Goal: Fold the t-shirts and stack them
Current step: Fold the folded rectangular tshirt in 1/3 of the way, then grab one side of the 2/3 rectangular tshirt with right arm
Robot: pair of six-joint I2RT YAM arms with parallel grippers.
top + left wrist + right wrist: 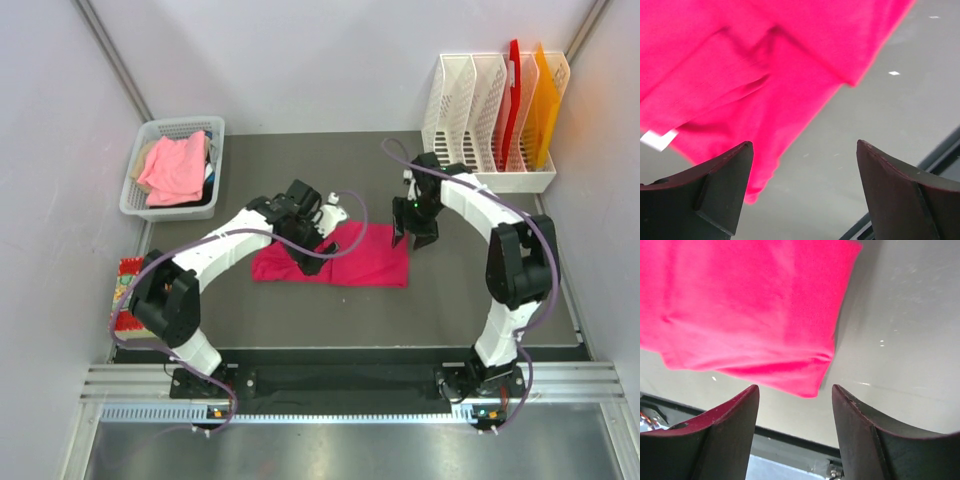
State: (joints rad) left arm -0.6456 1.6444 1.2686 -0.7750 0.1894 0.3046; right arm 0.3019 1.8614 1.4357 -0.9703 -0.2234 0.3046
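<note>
I should grab the magenta t-shirt's outer short edge, away from the white label [657, 139], with my right gripper next. Then I can fold the t-shirt over.
A bright magenta t-shirt [365, 260] lies folded into a flat rectangle in the middle of the table. My left gripper [312, 258] hovers over its left half, open. In the left wrist view the shirt [765, 65] with a white label [657, 139] lies beyond the spread fingertips, and my left gripper [805, 150] has nothing in it. My right gripper [412, 242] stands at the shirt's far right corner, open. In the right wrist view that corner [750, 310] lies just past my right gripper [796, 389], untouched. A salmon-pink t-shirt [175, 165] is bunched in the basket.
The white plastic basket [137, 203] stands at the back left with more clothes in it. White file racks [470, 100] holding a red divider [514, 85] and an orange one [547, 100] stand at the back right. A red and yellow object [124, 292] sits by the left edge.
</note>
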